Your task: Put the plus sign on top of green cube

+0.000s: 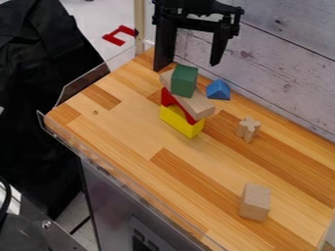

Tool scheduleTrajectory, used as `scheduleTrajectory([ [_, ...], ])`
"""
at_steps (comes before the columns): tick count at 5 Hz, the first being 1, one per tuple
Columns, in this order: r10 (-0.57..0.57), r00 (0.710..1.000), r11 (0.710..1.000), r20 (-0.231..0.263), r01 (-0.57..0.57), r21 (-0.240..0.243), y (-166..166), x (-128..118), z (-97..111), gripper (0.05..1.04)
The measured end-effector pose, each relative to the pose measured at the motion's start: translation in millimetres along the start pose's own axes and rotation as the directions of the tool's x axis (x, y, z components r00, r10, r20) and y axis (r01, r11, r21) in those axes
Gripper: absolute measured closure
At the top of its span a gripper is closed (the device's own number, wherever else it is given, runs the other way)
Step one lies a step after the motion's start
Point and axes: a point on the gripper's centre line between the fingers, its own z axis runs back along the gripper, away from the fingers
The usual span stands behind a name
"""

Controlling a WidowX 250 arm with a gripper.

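Observation:
Next, my gripper grabs the sign by its opposite arms to set the plus sign (248,128) on top of the green cube.
The black gripper (191,62) hangs at the top of the view, above and behind the block stack, its two fingers spread wide with nothing between them. Topping the stack is the green cube (184,81), which rests on a slanting plain wooden block (194,104). Under that block are a red arched piece (169,99) and a yellow block (175,120). The plus sign (248,128), a small plain wooden piece, is on the table to the right of the stack, apart from it.
A blue triangular block (218,90) lies just right of the stack, near the whitewashed plank wall (288,54). A plain wooden block (255,201) stands at the lower right of the wooden table (131,132). Clear panels edge the table's left side.

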Motion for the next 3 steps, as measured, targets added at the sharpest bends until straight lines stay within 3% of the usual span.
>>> scheduleTrajectory([
  [1,0.003,0.999,1.0,-0.036,-0.002,0.012,1.2,-2.3,-11.5,0.082],
  [2,0.006,1.0,0.999,-0.003,-0.006,-0.034,0.6,-12.6,-9.2,0.082],
  [3,0.02,0.998,0.998,0.064,-0.016,-0.06,5.6,-16.8,5.8,0.082],
])
